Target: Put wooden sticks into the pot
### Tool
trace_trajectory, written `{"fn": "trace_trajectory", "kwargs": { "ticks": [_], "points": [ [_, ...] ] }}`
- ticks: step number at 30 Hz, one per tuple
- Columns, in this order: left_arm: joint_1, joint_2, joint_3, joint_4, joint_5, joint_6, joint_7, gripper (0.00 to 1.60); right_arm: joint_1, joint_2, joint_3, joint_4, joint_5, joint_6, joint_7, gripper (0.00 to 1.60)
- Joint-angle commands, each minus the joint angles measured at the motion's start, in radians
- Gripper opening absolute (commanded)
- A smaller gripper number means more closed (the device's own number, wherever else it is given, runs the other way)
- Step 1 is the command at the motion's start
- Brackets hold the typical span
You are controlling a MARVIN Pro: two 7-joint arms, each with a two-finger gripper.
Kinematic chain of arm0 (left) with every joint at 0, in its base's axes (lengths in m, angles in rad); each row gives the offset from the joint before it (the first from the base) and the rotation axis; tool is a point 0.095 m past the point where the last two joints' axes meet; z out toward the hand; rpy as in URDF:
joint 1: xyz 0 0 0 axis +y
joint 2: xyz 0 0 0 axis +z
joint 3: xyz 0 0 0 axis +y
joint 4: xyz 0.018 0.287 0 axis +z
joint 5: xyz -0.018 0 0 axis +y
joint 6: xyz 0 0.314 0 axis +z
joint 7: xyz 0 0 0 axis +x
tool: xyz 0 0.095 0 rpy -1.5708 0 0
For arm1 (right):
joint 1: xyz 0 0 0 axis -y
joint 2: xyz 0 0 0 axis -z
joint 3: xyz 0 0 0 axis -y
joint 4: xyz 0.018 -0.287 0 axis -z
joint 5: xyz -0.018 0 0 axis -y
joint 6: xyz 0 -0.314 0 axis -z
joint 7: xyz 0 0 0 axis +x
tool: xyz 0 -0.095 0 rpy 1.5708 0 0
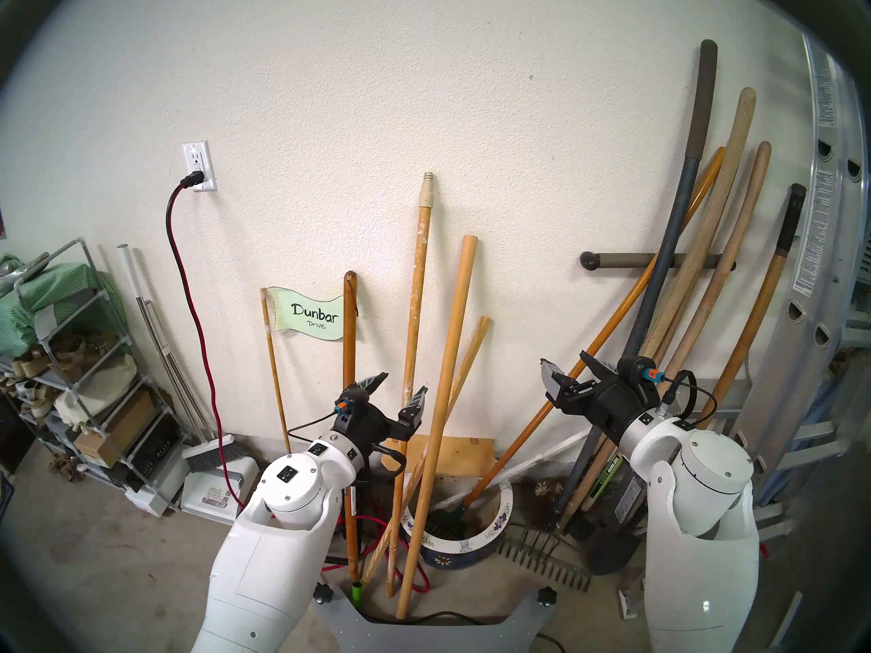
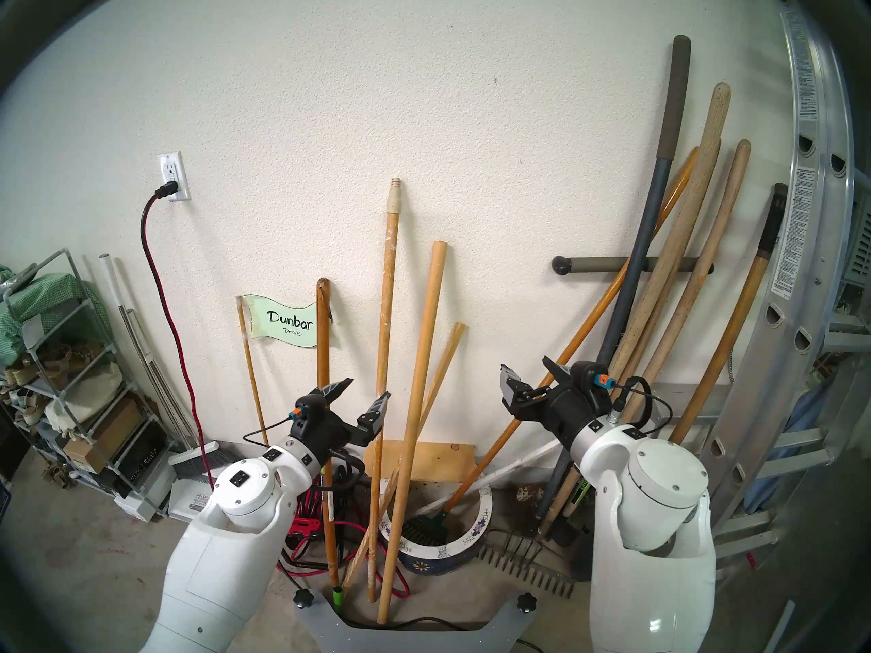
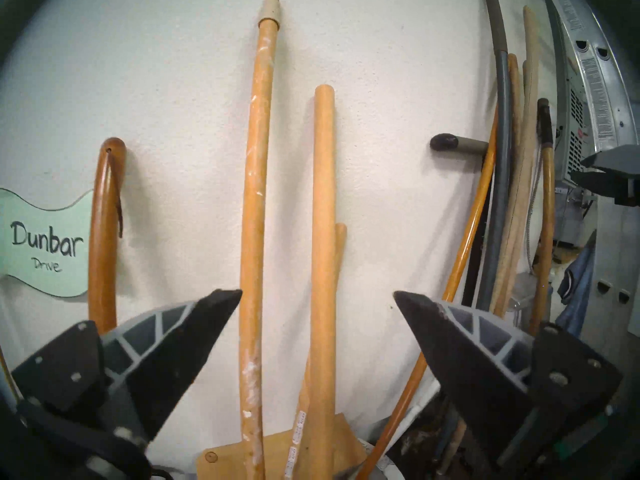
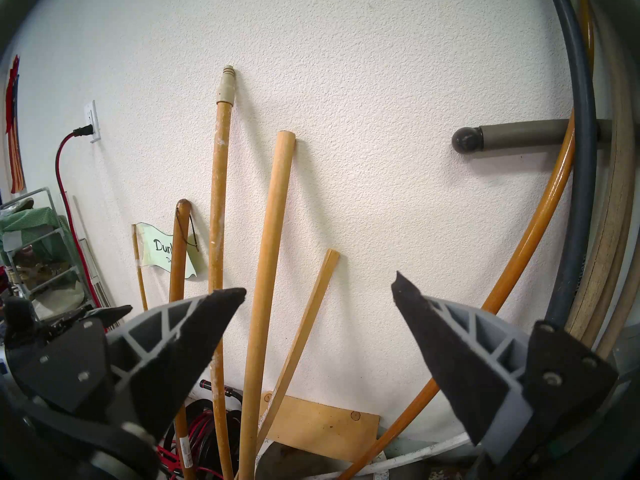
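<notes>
The plain dowel (image 1: 448,355) reaches long from the floor up the wall. The robot's left gripper will grab the dowel next around the middle of its body (image 1: 436,426).
Three wooden sticks lean on the wall with their feet on the floor: a white-speckled pole with a cream threaded tip (image 1: 416,308), a plain round dowel (image 1: 448,355) and a thin square slat (image 1: 469,355). The blue pot with a white flowered rim (image 1: 504,515) stands just right of them and holds a green rake head on an orange handle. My left gripper (image 1: 400,386) is open and empty, close in front of the speckled pole (image 3: 256,191) and the dowel (image 3: 323,226). My right gripper (image 1: 568,364) is open and empty, above the pot.
The "Dunbar Drive" sign (image 1: 313,315) and a dark brown stick (image 1: 349,378) stand to the left. Long tool handles (image 1: 707,284) and a ladder (image 1: 820,261) fill the right. A metal rake (image 1: 542,562) and a red cable (image 1: 188,308) lie nearby, with a shelf (image 1: 70,378) far left.
</notes>
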Motion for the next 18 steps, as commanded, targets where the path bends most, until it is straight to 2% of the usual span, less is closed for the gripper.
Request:
{"fn": "trace_trajectory", "kwargs": {
  "ticks": [1,7,14,18],
  "points": [
    [-0.112,-0.001,0.025,0.094,-0.002,0.013,-0.038,1.60,0.000,0.001,0.000,-0.001,-0.001,0.000,0.000,1.60],
    [-0.183,-0.004,0.040,0.188,-0.012,0.039,-0.071,1.60,0.000,0.001,0.000,-0.001,-0.001,0.000,0.000,1.60],
    [-0.275,-0.018,0.071,0.335,0.010,0.011,-0.089,1.60,0.000,0.001,0.000,-0.001,-0.001,0.000,0.000,1.60],
    [-0.306,-0.022,0.085,0.376,0.019,0.009,-0.095,1.60,0.000,0.001,0.000,0.000,-0.001,0.000,0.000,1.60]
  ]
}}
